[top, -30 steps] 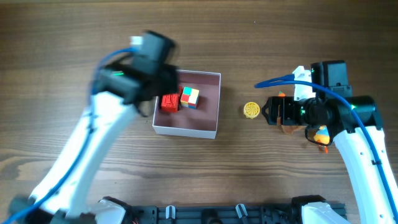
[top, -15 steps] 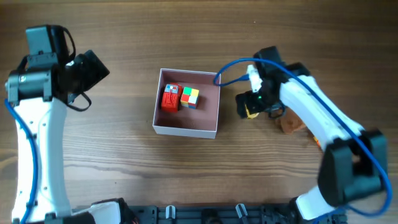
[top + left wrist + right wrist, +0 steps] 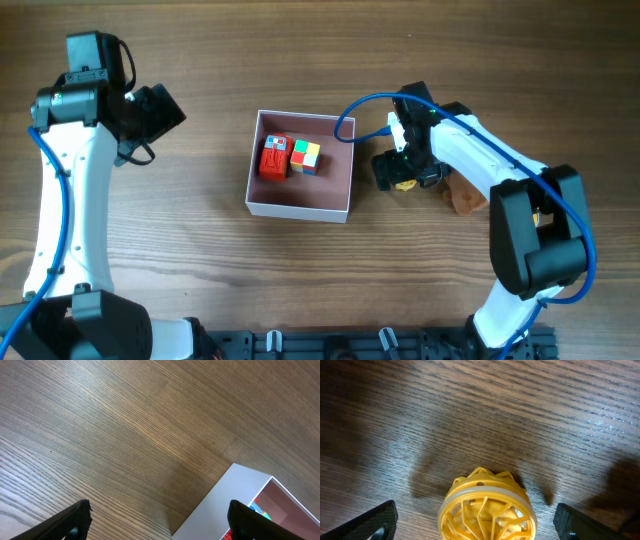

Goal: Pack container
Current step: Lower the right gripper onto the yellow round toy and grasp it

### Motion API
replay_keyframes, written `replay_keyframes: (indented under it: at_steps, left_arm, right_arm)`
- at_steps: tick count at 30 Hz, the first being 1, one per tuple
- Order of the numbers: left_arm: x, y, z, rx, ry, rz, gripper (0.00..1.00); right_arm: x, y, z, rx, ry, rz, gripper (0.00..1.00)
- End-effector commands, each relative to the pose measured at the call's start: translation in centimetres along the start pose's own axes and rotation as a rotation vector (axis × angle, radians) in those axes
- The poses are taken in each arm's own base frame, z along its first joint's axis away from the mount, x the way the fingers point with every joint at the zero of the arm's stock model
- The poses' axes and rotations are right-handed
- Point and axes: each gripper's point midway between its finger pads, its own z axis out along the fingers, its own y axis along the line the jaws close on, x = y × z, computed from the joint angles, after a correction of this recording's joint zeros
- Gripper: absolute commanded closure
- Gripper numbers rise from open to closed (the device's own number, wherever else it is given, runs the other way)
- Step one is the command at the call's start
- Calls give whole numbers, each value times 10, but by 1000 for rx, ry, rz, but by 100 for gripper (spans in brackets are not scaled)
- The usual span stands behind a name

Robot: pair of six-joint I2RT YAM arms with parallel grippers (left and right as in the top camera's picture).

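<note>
My right gripper should close now, because the pale rim of the yellow toy is level with my fingers. Closing now would hold the toy.
The container, a square white-walled box with a dusty pink inside, sits at the table's middle and holds a red toy and a multicoloured cube. Its white corner shows in the left wrist view. A yellow round wheel-like toy lies on the wood just right of the container, also in the overhead view. My right gripper is open with its fingers on either side of the yellow toy, not touching it. My left gripper is open and empty, raised left of the container.
A brown toy lies on the table right of the right gripper, partly under the arm. A small orange piece shows by the right arm's elbow. A black rail runs along the front edge.
My right gripper moved left and down from beside the yellow toy to straddle it. My left arm swung away from the container to the far left.
</note>
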Motion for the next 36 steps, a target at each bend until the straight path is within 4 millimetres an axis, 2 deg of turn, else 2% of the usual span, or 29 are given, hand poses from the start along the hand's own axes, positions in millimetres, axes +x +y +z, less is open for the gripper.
replay_keyframes:
  at_steps: [1, 3, 10, 15, 24, 26, 29, 31, 33, 36]
  left_arm:
    - [2, -1, 4, 8, 17, 21, 12]
    - [2, -1, 4, 8, 18, 21, 12]
    - [3, 0, 4, 6, 21, 21, 12]
    - [4, 0, 4, 5, 23, 21, 12]
    - [4, 0, 4, 4, 25, 21, 12]
    - [5, 0, 4, 3, 27, 21, 12]
    - [5, 1, 4, 1, 30, 20, 12]
    - [6, 1, 4, -1, 34, 20, 12]
    - [6, 1, 4, -1, 34, 20, 12]
    - [6, 1, 4, -1, 34, 20, 12]
  right_arm:
    - [1, -3, 5, 24, 10, -17, 0]
    - [6, -4, 12, 24, 16, -11, 0]
    - [8, -4, 12, 24, 22, 4, 1]
    - [8, -4, 12, 24, 23, 7, 25]
    - [9, -4, 12, 24, 26, 11, 45]
    - [9, -4, 12, 25, 25, 34, 57]
    - [10, -4, 11, 25, 25, 42, 83]
    - [8, -3, -2, 24, 17, 65, 94]
    - [1, -2, -25, 23, -15, 81, 96]
    - [-19, 9, -98, 11, -149, 60, 96]
